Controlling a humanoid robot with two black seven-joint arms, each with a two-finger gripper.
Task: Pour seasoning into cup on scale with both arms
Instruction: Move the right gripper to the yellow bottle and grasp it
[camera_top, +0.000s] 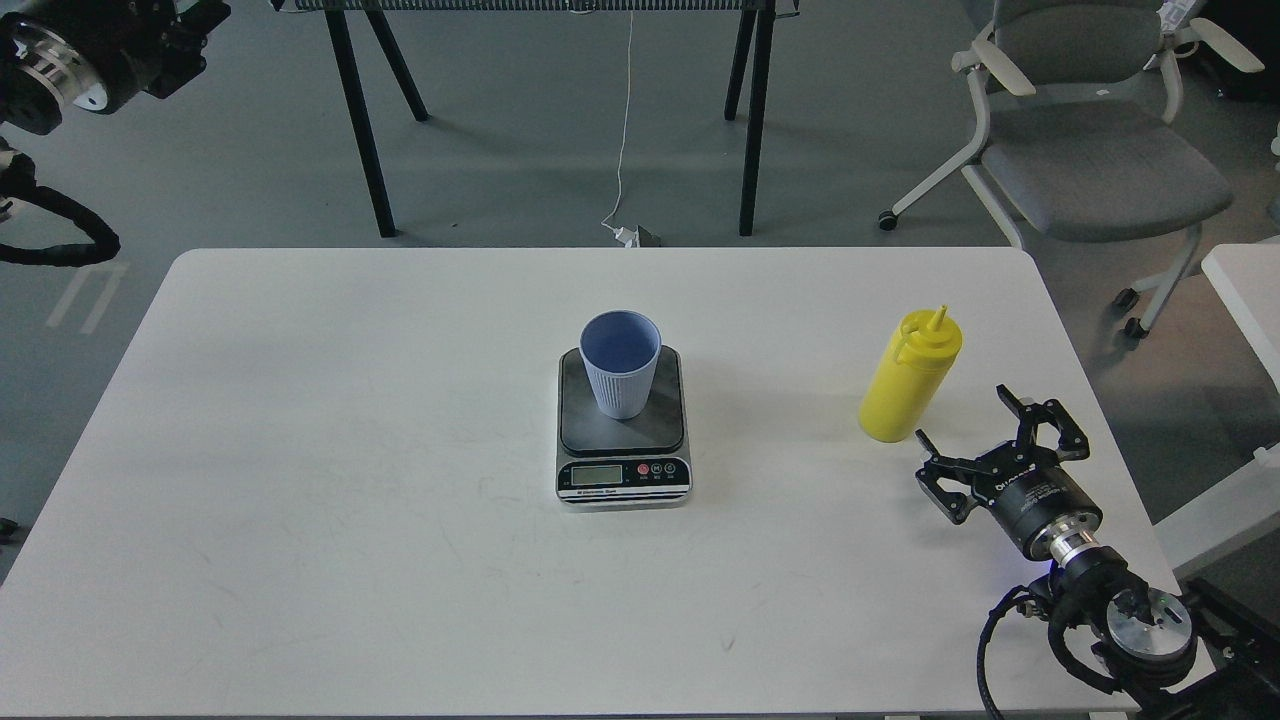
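The yellow bottle's nozzle (939, 317) needs to stay free to pour seasoning into the cup, so I need to grab the bottle by its lower body (893, 407) with my right gripper.
The yellow seasoning bottle (909, 378) stands upright on the right part of the white table (350, 480), nozzle up. The light-blue ribbed cup (620, 363) stands upright on the scale (622, 428) at the table's middle, on its dark plate. My right gripper (962, 418) is open and empty, just right of and below the bottle's base, a small gap from it. My left arm (70, 50) shows only at the top left corner, above the floor; its gripper is in view there.
A grey office chair (1090, 140) stands beyond the table's far right corner. Black table legs (360, 120) and a white cable (625, 130) are on the floor behind. Another white table's edge (1245, 290) is at the right.
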